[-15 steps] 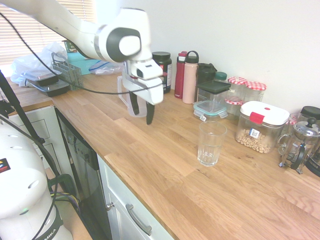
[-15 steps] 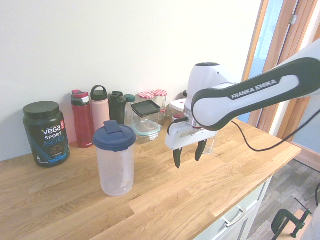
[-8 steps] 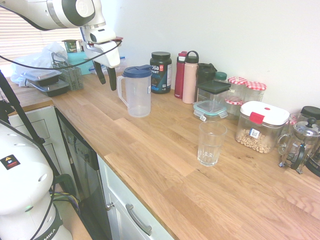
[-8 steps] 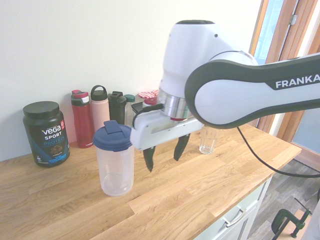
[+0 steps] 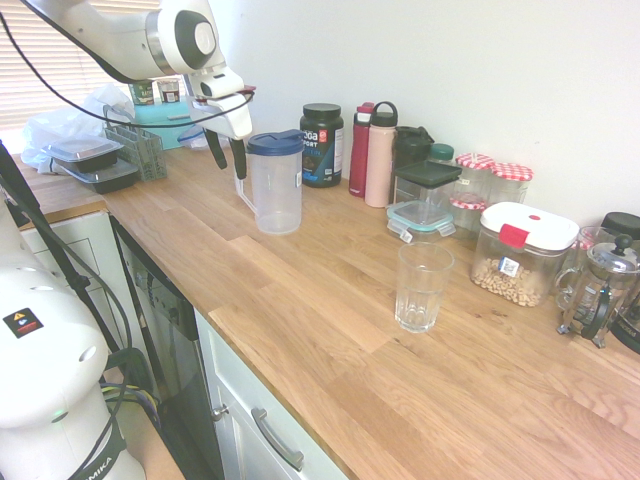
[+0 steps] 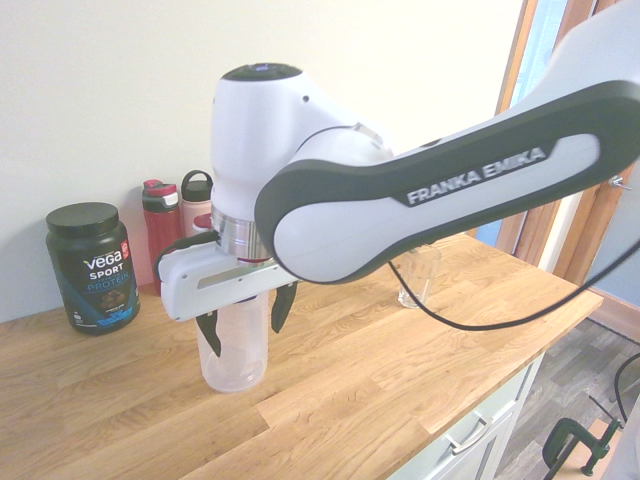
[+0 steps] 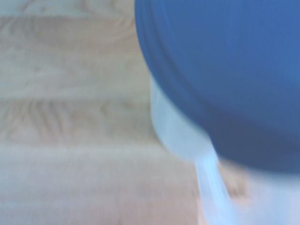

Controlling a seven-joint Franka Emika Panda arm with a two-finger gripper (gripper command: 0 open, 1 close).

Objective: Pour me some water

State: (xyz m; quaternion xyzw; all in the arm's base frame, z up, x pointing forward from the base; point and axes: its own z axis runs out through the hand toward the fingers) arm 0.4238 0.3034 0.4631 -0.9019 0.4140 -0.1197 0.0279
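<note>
I will next grab the clear pitcher by its handle (image 7: 211, 187) with my gripper to pour some water. That leaves the pitcher's spout free.
A clear plastic pitcher (image 5: 275, 185) with a blue lid (image 5: 274, 142) stands on the wooden counter (image 5: 330, 330), its handle (image 5: 240, 188) turned towards the arm. My gripper (image 5: 226, 153) is open right at the handle side, with the fingers hanging level with the pitcher's upper half. In the second exterior view the gripper (image 6: 245, 320) straddles the front of the pitcher (image 6: 235, 355). The wrist view shows the blurred blue lid (image 7: 225, 70) and the pale handle (image 7: 213, 183) close by. An upright clear glass (image 5: 420, 288) stands further along the counter, and behind the arm shows the same glass (image 6: 418, 278).
Along the wall stand a black protein tub (image 5: 322, 143), a red bottle (image 5: 360, 150), a pink bottle (image 5: 380, 155), lidded containers (image 5: 425, 200), a jar of chickpeas (image 5: 520, 255) and a French press (image 5: 600, 290). A dish rack (image 5: 135, 148) sits behind the gripper.
The arm has swung away from the glass's side of the counter to the pitcher and come down at its handle. The gripper has stayed open throughout.
</note>
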